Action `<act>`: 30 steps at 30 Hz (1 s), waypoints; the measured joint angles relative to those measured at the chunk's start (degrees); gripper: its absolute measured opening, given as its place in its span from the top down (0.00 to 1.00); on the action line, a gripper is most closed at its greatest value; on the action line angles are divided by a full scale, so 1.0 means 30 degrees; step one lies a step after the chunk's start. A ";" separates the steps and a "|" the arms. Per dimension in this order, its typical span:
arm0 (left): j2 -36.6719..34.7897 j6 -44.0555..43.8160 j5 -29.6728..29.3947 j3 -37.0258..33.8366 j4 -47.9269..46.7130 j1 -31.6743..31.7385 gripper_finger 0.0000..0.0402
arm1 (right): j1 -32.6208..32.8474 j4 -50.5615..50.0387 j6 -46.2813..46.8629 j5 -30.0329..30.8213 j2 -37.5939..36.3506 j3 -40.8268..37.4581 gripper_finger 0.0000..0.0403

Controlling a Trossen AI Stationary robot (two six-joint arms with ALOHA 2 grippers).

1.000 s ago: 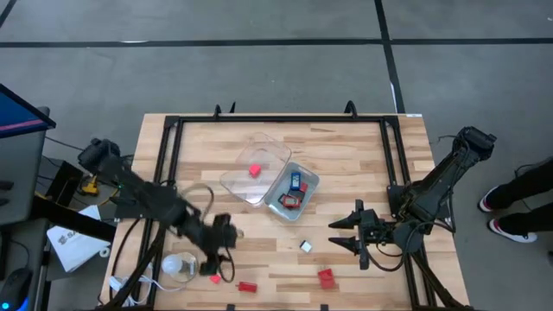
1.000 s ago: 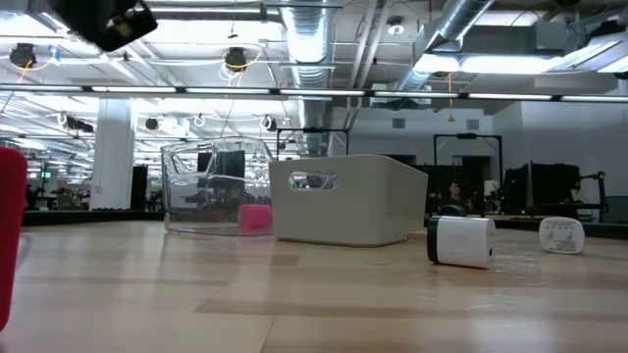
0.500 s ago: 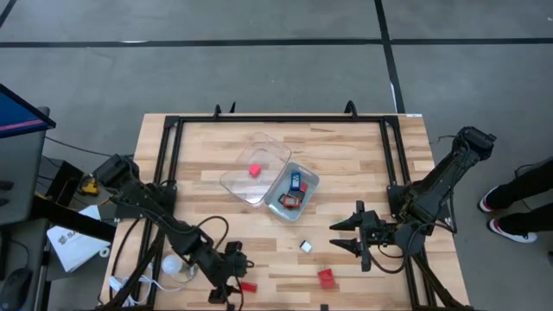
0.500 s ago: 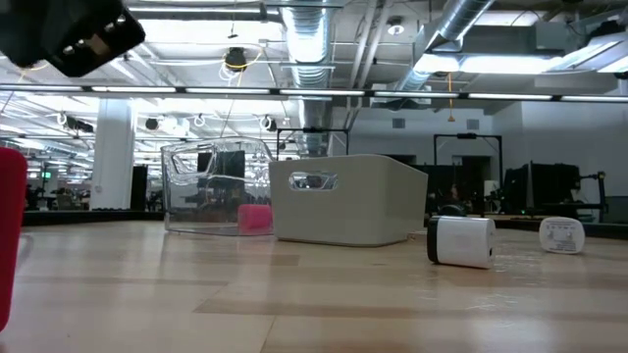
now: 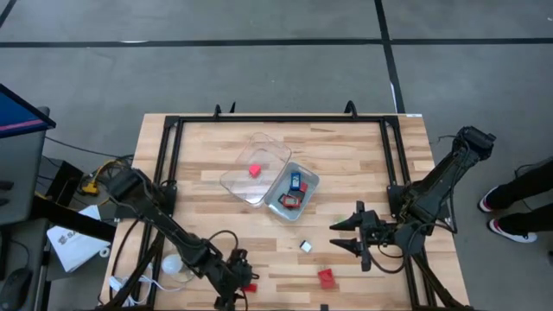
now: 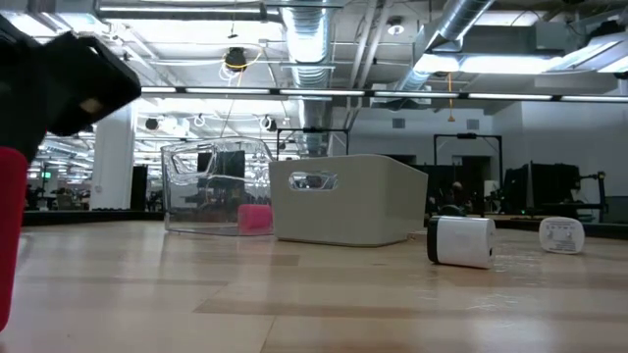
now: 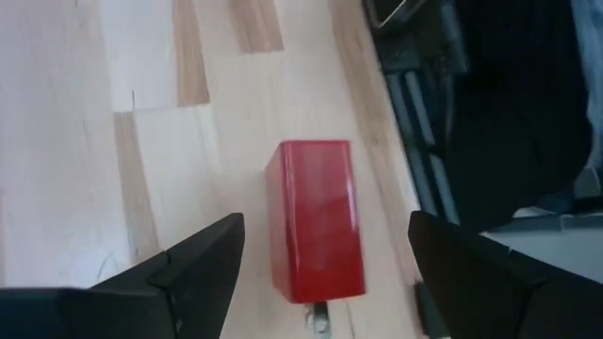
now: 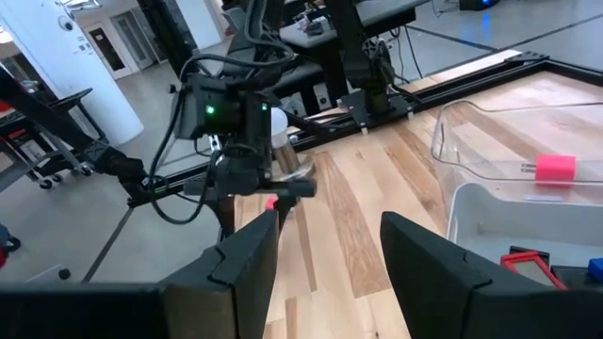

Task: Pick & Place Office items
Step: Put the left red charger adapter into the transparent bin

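Observation:
In the left wrist view the gripper's fingers stop above the block, so it is too early to close. My left gripper should move about 2 cm lower next, before it closes on the red block point(image 5: 251, 288) point(image 7: 320, 221).
A red block point(image 7: 316, 221) lies flat on the wood close to the table's near edge, also seen in the high view point(image 5: 250, 287) and at the low view's left border point(image 6: 10, 245). My left gripper point(image 7: 325, 226) is open right above it, one finger on each side with a gap to the block; the high view shows it there point(image 5: 237, 283). My right gripper point(image 5: 343, 234) waits open over the table's right part. Another red block point(image 5: 326, 277) and a small white piece point(image 5: 305, 246) lie loose on the table.
A clear tray point(image 5: 255, 168) holds a pink-red piece point(image 5: 255, 170). A second tray point(image 5: 292, 192) beside it holds red and blue pieces. A round whitish object with a cord point(image 5: 173, 265) lies by the left arm. The black frame rail point(image 7: 415, 94) runs close to the block.
My left gripper has moved toward the table's near edge and a little to the right, and come down over the red block. Its fingers are open just above it. The block has not moved.

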 joint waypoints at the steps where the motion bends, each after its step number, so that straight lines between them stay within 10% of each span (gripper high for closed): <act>1: 0.0169 0.0007 0.0000 0.0037 -0.0058 0.0000 0.26 | 0.0000 -0.0007 0.0000 -0.0005 -0.0005 0.0000 0.55; 10: 0.0917 -0.0076 -0.0864 0.0113 -0.0224 0.0289 0.35 | 0.0000 -0.0065 0.0000 -0.0005 -0.0005 0.0000 0.55; 19: 0.0820 -0.0090 -0.1650 0.0126 -0.0267 0.0719 0.72 | 0.0000 -0.0073 0.0000 -0.0005 -0.0003 0.0000 0.55; 30: -0.2273 0.5281 -0.4155 0.0118 0.2855 0.1203 0.72 | -0.0010 -0.0230 0.0000 -0.0005 0.0000 0.0000 0.55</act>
